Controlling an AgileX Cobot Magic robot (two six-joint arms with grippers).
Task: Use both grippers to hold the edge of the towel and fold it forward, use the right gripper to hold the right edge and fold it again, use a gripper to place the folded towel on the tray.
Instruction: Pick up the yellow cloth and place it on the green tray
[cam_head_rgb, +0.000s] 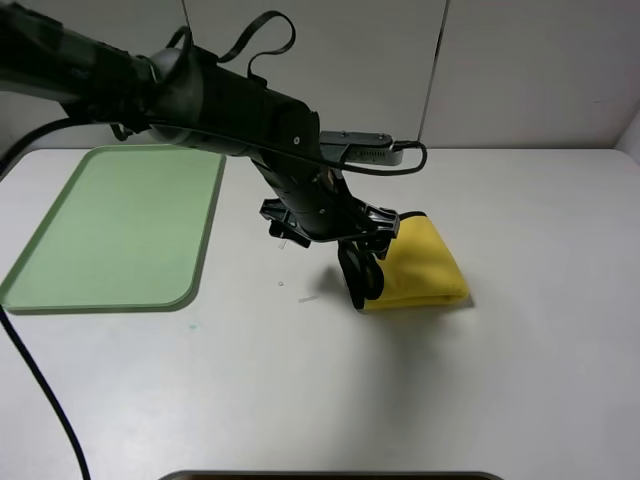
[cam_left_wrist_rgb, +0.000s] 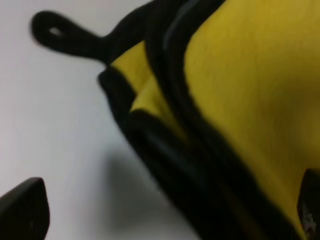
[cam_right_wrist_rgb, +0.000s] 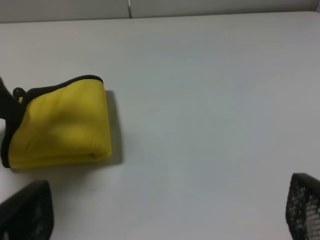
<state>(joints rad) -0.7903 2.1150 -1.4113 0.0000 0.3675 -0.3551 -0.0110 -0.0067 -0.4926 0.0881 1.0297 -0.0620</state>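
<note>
I will next lift the folded towel by its black-trimmed edge (cam_left_wrist_rgb: 182, 167) with my left gripper, to place it on the mint-green tray.
The towel (cam_head_rgb: 425, 265) lies folded into a small yellow bundle on the white table, right of centre, with its black edge (cam_left_wrist_rgb: 165, 145) and corner loop (cam_left_wrist_rgb: 65, 37) on its left side. My left gripper (cam_head_rgb: 362, 285) reaches across from the left and is down at that left edge. In the left wrist view the left gripper (cam_left_wrist_rgb: 165, 220) is open, its fingertips (cam_left_wrist_rgb: 22, 210) wide apart with the trimmed edge between them. My right gripper (cam_right_wrist_rgb: 162, 220) is open and empty, above bare table to the right of the towel (cam_right_wrist_rgb: 60, 125). The mint-green tray (cam_head_rgb: 120, 220) lies at the far left.
The left arm (cam_head_rgb: 230, 100) with its loose cables stretches from the upper left over the table's middle. A grey wall stands behind the table. A dark object's edge (cam_head_rgb: 330, 476) shows at the bottom of the high view.
</note>
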